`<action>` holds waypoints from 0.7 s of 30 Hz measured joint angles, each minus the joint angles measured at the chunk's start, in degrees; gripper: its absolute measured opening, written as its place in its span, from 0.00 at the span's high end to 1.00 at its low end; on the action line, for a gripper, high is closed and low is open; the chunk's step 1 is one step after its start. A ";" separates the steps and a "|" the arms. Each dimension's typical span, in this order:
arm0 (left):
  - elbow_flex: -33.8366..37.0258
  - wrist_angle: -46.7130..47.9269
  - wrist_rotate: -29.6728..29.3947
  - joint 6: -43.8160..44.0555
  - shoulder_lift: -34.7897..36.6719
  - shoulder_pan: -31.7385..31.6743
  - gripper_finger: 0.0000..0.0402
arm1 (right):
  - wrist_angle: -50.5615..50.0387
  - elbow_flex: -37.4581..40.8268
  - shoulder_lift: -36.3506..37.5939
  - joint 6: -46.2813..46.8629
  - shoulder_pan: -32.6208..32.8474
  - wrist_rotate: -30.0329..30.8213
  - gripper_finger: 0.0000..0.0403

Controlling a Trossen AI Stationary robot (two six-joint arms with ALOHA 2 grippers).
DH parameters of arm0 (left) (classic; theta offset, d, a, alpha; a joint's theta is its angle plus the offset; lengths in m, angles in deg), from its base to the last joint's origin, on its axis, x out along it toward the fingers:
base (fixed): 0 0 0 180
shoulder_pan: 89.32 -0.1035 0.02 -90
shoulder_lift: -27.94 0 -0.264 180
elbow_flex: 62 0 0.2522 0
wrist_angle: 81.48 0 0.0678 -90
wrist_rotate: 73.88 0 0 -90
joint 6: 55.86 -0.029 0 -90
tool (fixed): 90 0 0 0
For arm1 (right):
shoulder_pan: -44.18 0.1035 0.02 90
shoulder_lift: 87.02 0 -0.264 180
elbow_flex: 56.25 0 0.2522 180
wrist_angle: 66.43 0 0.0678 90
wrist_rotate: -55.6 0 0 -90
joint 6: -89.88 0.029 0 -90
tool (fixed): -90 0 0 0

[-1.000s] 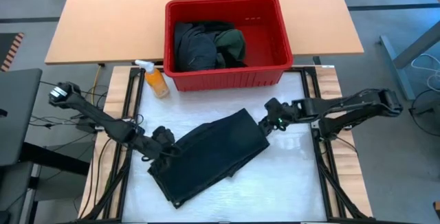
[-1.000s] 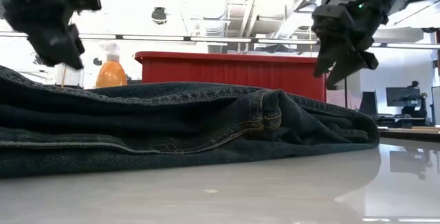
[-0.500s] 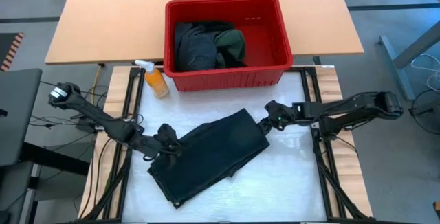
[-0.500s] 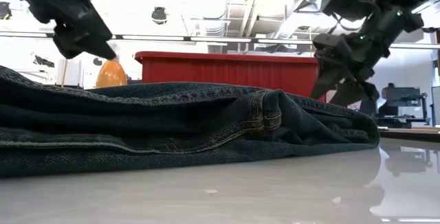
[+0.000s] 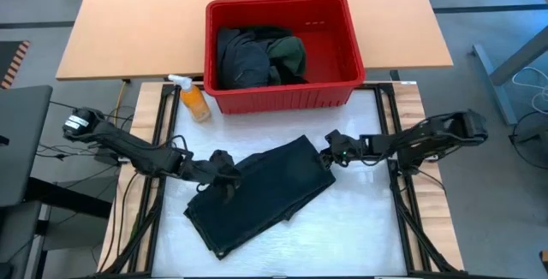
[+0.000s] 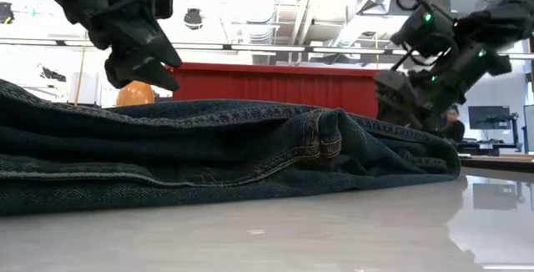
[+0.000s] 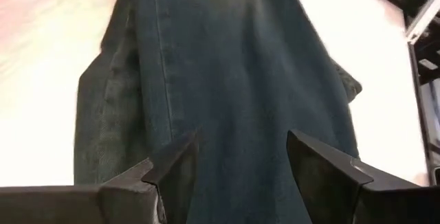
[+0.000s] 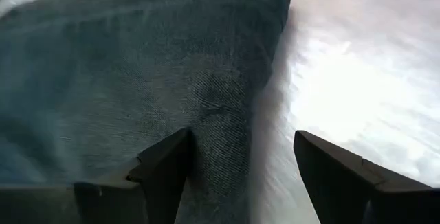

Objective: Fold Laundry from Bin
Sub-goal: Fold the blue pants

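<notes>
My right gripper grabs the folded edge of the jeans next, to fold the dark blue jeans (image 5: 261,198) into a smaller bundle by their folded edge (image 5: 323,161).
A folded pair of dark blue jeans (image 5: 261,193) lies flat on the white table top, slanting from near left to far right. My left gripper (image 5: 227,172) hangs open just above the jeans' left part (image 7: 234,59), clear of the cloth in the low view (image 6: 138,59). My right gripper (image 5: 330,155) is open and low at the jeans' far right corner (image 8: 227,80), one finger over the denim and one over the bare table. The red bin (image 5: 347,56) stands beyond the table's far edge with dark laundry (image 5: 257,56) heaped inside. My right gripper comes slanting down from the table's right side at the jeans' far right corner (image 8: 265,38). Its fingertips are hidden behind the jeans' ridge in the low view (image 6: 409,109), and I cannot tell whether they touch the cloth.
An orange spray bottle (image 5: 193,99) stands at the bin's near left corner. A wooden desk (image 5: 128,31) carries the bin. Bare white table (image 5: 360,219) lies to the right of and in front of the jeans.
My left gripper has opened and gone toward the table's right edge, from the jeans' left edge to above their left part. My right gripper has come down to the jeans' far right corner, tipping further downward. The jeans have stayed where they were.
</notes>
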 joint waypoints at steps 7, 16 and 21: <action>-0.02 -12.05 3.30 -6.63 -5.05 -2.02 0.47 | 5.46 -0.13 -6.36 -0.46 2.02 -1.02 0.51; -0.08 -39.10 13.87 -7.18 -23.54 -6.15 0.47 | -8.58 -1.59 8.44 -0.96 2.12 -5.60 0.91; -2.31 -46.37 16.62 -6.81 -31.59 -7.59 0.47 | -35.58 -12.42 22.70 -6.44 2.19 -5.25 0.92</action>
